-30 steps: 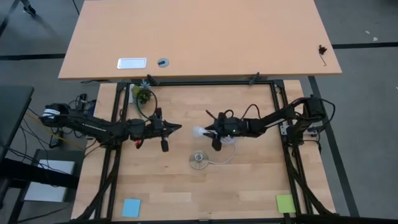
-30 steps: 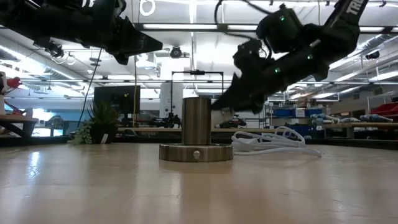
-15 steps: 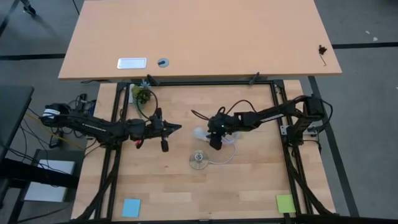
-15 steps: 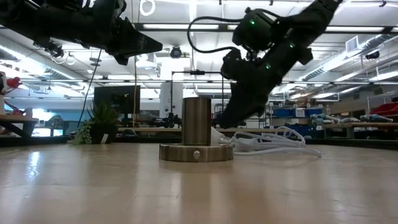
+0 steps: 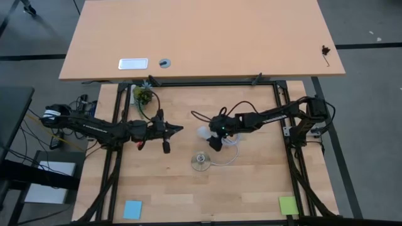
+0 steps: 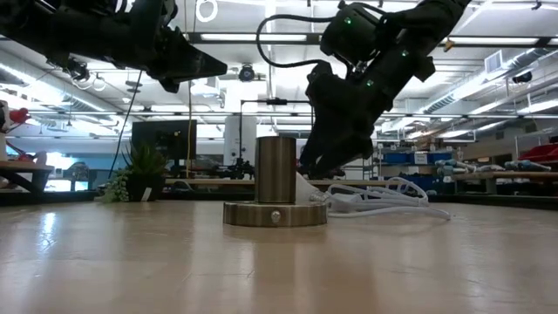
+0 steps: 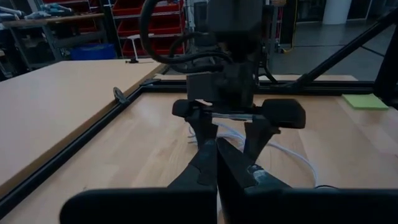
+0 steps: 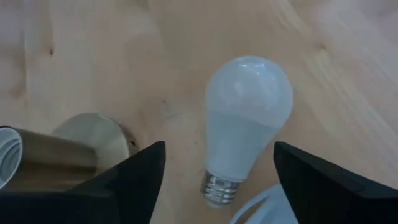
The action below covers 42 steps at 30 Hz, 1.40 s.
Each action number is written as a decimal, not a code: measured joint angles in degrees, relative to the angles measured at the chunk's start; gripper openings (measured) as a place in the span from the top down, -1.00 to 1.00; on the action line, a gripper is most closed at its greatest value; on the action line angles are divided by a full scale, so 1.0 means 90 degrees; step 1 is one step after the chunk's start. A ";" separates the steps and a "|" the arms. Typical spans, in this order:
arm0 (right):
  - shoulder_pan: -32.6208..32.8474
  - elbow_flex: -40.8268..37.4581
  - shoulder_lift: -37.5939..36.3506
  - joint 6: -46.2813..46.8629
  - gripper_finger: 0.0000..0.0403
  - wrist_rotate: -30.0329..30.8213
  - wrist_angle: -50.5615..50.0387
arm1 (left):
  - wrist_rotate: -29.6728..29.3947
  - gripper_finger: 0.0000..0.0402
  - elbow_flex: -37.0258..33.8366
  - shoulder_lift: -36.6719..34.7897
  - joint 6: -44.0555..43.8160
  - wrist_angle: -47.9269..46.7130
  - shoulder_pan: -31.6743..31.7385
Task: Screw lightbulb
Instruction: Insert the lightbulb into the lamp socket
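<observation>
The right gripper grabs its narrow white neck [image 8: 229, 164] next, which leaves the lightbulb's screw base [image 8: 219, 188] free for the socket.
The white lightbulb [image 8: 245, 118] lies on its side on the wooden table, its grey screw base [image 8: 217, 186] toward my right gripper; in the high view the lightbulb [image 5: 202, 132] is near the table's middle. My right gripper [image 5: 212, 139] slants down over it, open, a finger standing off either side of the base end without touching. The brass socket [image 5: 200, 161] stands upright just nearer the front edge, its cylinder [image 6: 275, 170] in front of the bulb. My left gripper [image 5: 179, 129] hovers shut and empty to the left.
A coiled white cable [image 5: 229, 147] lies beside the bulb and runs to the socket. A small potted plant [image 5: 144, 95] stands at the far left. A blue note [image 5: 132, 209] and a green note [image 5: 287, 204] lie near the front edge.
My right gripper has tipped somewhat further downward while its wrist rose a little. The lightbulb, held at its fingertips before, has come down onto the table behind the socket. The fingers have then opened and let it go.
</observation>
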 joint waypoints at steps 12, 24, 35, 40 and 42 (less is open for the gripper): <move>-0.0110 0.0292 0.1029 0.0001 -0.48 0.0043 0.0218 | 0.0000 1.00 -0.0002 0.0000 -0.0005 -0.0008 0.0000; -0.0024 0.1151 0.1471 -0.2429 -0.39 -0.0014 0.0119 | 0.0000 1.00 -0.0002 0.0000 -0.0028 -0.0224 -0.0001; -0.0267 0.1212 0.1471 -0.2743 -0.29 -0.0495 0.0173 | 0.0000 1.00 -0.0002 0.0000 -0.0100 -0.0279 0.0000; -0.0255 0.1209 0.1471 -0.2773 -0.18 -0.0563 0.0213 | 0.0000 1.00 -0.0002 0.0000 -0.0102 -0.0266 -0.0002; -0.0257 0.1209 0.1480 -0.2766 -0.15 -0.0611 0.0184 | 0.0000 1.00 -0.0002 0.0000 -0.0103 -0.0261 0.0000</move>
